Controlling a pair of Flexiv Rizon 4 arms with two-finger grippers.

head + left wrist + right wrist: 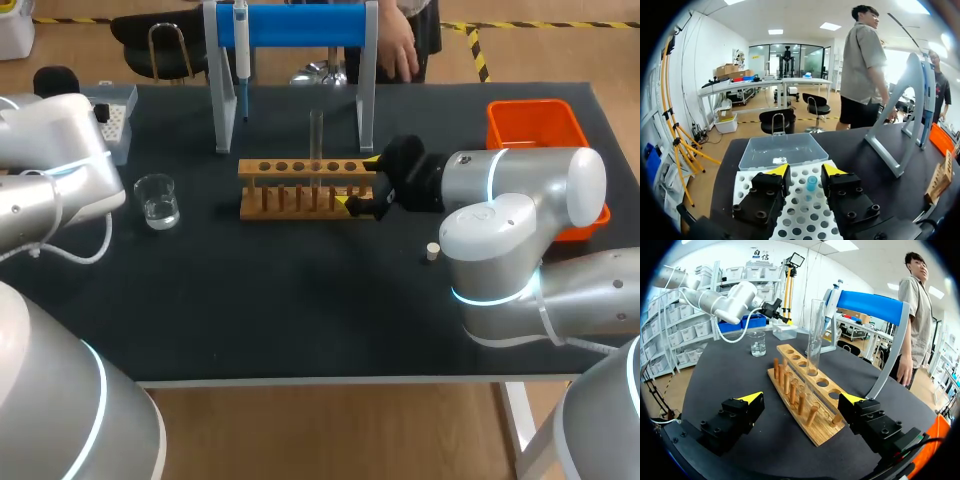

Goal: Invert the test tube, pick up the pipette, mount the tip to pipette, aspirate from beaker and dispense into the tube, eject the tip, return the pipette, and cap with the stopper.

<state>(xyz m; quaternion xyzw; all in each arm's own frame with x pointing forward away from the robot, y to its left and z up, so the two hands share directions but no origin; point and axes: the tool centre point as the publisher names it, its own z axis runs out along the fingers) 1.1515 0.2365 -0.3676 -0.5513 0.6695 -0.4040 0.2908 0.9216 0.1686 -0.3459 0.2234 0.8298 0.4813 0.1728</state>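
Observation:
My left gripper grabs the tip there next, since only the open top end of the blue tip (812, 180) stands above the white box's holes.
A clear test tube (316, 135) stands upright in the wooden rack (300, 168). My right gripper (362, 186) is open, one finger on each side of the rack's right end; in the right wrist view the rack (805, 390) lies between its fingers and the tube (815, 335) rises ahead. My left gripper (805, 171) hangs open over the white tip box (805, 215), with a blue tip (811, 183) between its fingers, untouched. The pipette (241, 50) hangs on the blue stand (300, 25). A beaker (158, 200) with water sits left of the rack. The small stopper (432, 251) lies by my right arm.
An orange bin (535, 125) stands at the back right, partly behind my right arm. The tip box (118, 120) sits at the back left with its clear lid (782, 150) beyond it. The stand's grey legs (367, 90) rise just behind the rack.

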